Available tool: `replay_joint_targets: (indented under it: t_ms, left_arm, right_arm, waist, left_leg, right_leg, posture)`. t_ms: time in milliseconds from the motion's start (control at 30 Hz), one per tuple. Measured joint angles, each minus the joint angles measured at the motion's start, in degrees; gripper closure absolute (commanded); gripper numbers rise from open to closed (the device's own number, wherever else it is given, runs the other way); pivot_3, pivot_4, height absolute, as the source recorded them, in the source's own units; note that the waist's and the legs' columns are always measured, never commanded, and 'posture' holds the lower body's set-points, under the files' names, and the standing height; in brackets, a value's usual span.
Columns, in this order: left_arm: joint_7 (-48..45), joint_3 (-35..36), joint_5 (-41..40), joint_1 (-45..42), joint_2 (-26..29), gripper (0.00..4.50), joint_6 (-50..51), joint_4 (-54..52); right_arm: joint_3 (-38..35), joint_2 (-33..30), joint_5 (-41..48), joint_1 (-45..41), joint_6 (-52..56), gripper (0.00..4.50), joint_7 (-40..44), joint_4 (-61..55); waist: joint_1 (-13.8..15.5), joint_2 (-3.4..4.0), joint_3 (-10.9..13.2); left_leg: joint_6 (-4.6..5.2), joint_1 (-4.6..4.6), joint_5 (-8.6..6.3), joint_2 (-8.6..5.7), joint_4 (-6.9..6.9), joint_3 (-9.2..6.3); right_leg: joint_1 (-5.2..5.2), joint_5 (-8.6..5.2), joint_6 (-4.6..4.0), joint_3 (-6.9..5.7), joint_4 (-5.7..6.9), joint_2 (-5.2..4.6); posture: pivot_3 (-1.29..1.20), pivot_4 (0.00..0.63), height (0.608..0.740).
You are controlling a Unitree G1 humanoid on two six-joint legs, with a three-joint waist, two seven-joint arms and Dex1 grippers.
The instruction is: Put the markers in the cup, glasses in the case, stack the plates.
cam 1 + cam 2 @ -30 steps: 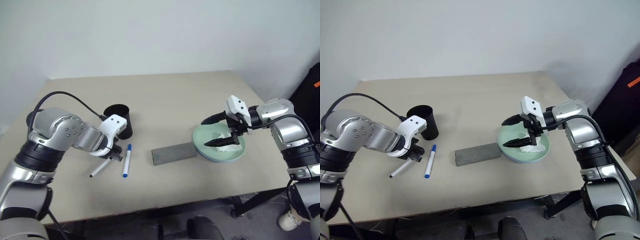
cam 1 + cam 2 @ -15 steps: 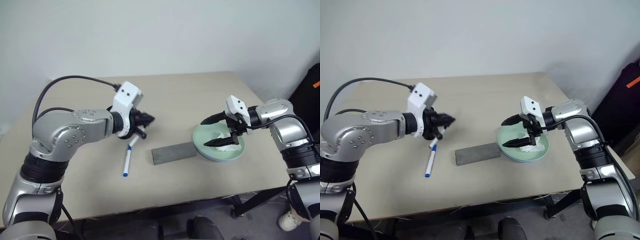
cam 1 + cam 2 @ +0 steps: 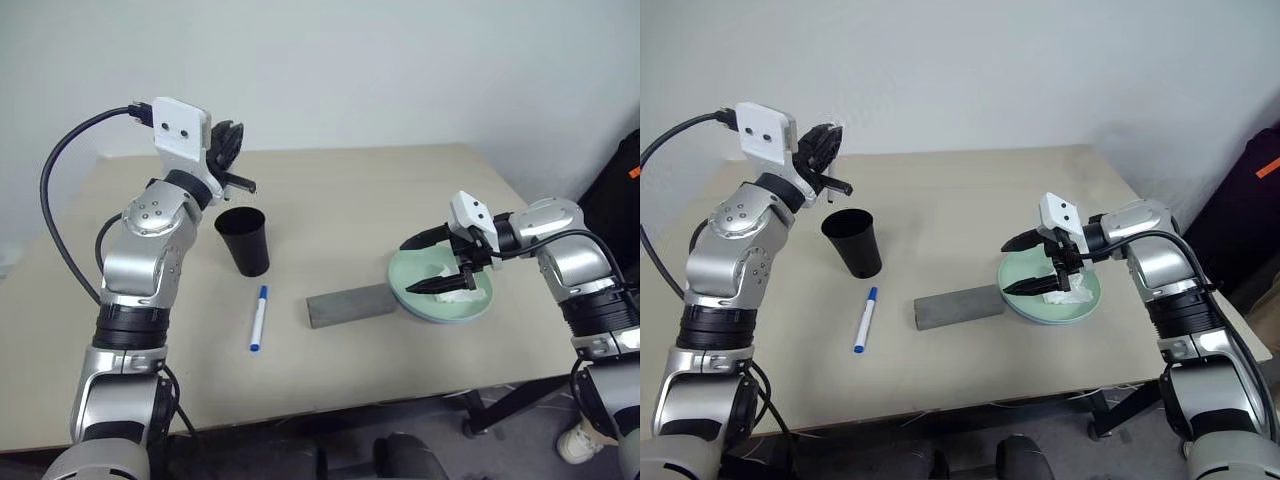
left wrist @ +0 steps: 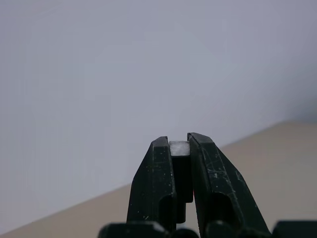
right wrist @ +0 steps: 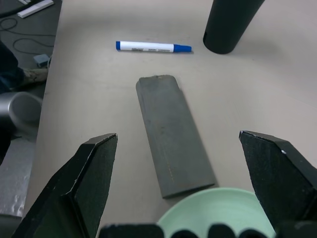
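Observation:
The marker between my left gripper's fingers is above the black cup's rim (image 3: 240, 213). My left gripper should lower the marker into the cup before it lets go of the marker.
My left gripper (image 3: 230, 145) is raised high above the black cup (image 3: 243, 240), shut on the black-capped marker (image 4: 179, 148), whose pale end shows between the fingers in the left wrist view. The blue-capped marker (image 3: 258, 318) lies on the table in front of the cup. The closed grey case (image 3: 350, 305) lies right of it. The mint green plate (image 3: 405, 275) sits on the light blue plate (image 3: 440, 320). My right gripper (image 3: 410, 267) hangs open over the green plate. The glasses are out of view.
A crumpled white tissue (image 3: 455, 290) lies on the green plate under my right gripper. The beige table (image 3: 340, 200) ends near the plates on the right; a dark object (image 3: 620, 190) stands beyond that edge.
My left arm has lifted the black-capped marker off the table and swung it up above the cup, turning from pointing down to about level. The right arm has not moved.

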Motion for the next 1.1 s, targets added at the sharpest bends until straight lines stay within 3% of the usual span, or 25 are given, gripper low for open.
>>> replay_joint_targets:
  t_ms: [433,767,800,1100]
  left_arm:
    - [-4.4,2.4,3.5,0.0,-7.8,4.44,-9.8,9.1]
    - [-6.8,3.2,4.5,1.7,-9.0,4.44,-14.4,15.7]
    - [-7.0,3.6,4.5,1.9,-9.2,3.72,-14.7,16.3]
    - [-8.6,4.5,4.6,5.1,-8.5,0.73,-12.8,13.5]
  right_arm:
    - [0.0,0.4,0.1,0.0,0.8,0.22,-0.1,-0.4]
    - [-0.1,0.4,0.1,0.0,1.4,0.22,-0.2,-1.5]
    - [-0.1,0.4,0.1,0.0,1.5,0.22,-0.2,-1.5]
    - [-0.2,0.3,0.1,0.0,1.5,0.22,-0.6,-1.5]
  waist:
    - [0.0,0.0,0.0]
    - [0.0,-0.01,0.0]
    - [0.0,0.0,0.0]
    - [0.0,-0.01,0.0]
  left_leg:
    - [0.02,0.01,0.0,0.01,0.03,0.04]
    - [0.02,0.01,0.0,0.04,0.04,0.05]
    - [0.02,0.01,0.0,0.05,0.04,0.04]
    - [0.02,-0.04,-0.01,0.07,0.06,0.02]
  right_leg:
    - [0.0,0.14,-0.06,-0.02,0.01,0.0]
    - [0.0,0.15,-0.04,-0.02,0.01,0.0]
    - [0.0,0.16,-0.05,-0.02,0.01,0.0]
    - [-0.02,0.2,-0.1,-0.05,0.01,0.0]
  posture:
    - [0.0,0.0,0.738]
    - [0.0,0.0,0.738]
    - [0.0,0.0,0.738]
    - [0.0,0.0,0.738]
